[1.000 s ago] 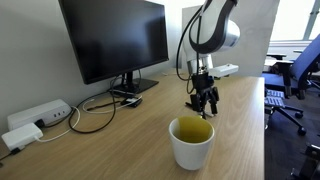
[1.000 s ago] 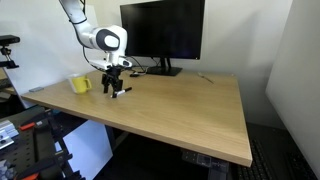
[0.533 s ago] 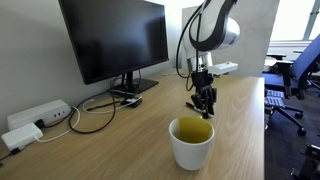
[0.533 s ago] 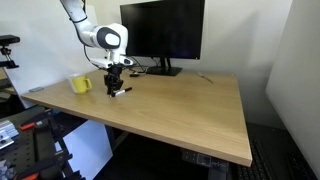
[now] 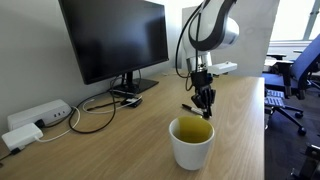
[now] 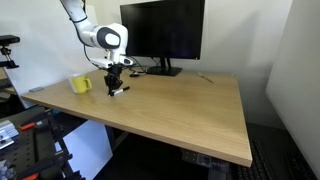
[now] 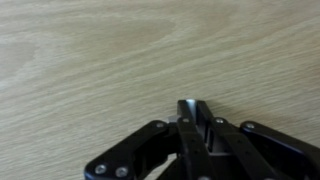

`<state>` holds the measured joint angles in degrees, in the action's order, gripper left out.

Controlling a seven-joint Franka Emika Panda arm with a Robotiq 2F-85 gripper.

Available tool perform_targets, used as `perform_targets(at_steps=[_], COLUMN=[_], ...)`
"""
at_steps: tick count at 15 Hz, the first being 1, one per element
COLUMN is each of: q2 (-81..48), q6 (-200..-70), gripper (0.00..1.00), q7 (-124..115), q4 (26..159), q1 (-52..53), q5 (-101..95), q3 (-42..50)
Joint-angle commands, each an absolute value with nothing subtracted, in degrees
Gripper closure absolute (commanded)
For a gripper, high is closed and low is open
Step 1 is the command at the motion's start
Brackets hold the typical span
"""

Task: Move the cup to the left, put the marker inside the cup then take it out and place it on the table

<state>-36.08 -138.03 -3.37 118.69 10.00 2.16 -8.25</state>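
My gripper's fingers are closed around the marker (image 5: 186,106), and its dark end sticks out sideways. The marker would come up off the table with my gripper if I lifted it now.
The cup (image 5: 191,142) is a white mug with a yellow-green inside; it stands on the table (image 5: 120,140) in the foreground, and in an exterior view the cup (image 6: 80,85) sits near the table's (image 6: 180,105) edge. My gripper (image 5: 205,108) hangs just behind the cup, fingertips down at the table top. A thin black marker (image 5: 186,106) sticks out sideways from between the fingertips. In the wrist view my gripper (image 7: 190,106) shows its jaws pressed together over bare wood, and most of the marker is hidden by the fingers.
A black monitor (image 5: 112,40) stands at the back with cables (image 5: 95,105) trailing from its foot. A white power strip (image 5: 40,115) lies near the wall. Office chairs (image 5: 295,75) stand beyond the table's far end.
The jaws have gone from wide open to shut around the marker. The arm has stayed in place and the cup has not moved.
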Motion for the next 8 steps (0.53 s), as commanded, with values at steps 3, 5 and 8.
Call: perform_targets(at_steps=[3,5,8], q2=[-33.4,-31.5,-27.7], q6=[-136.1,-133.8,-127.9], gripper=[0.97,0.97,0.97], q7=[-2.2,-2.2,-1.2], q4=[118.2,117.7,116.8], q1=[8.9,8.2,6.7], q5=[4.3,6.1,9.6], q3=[-9.6,-9.9,-10.0])
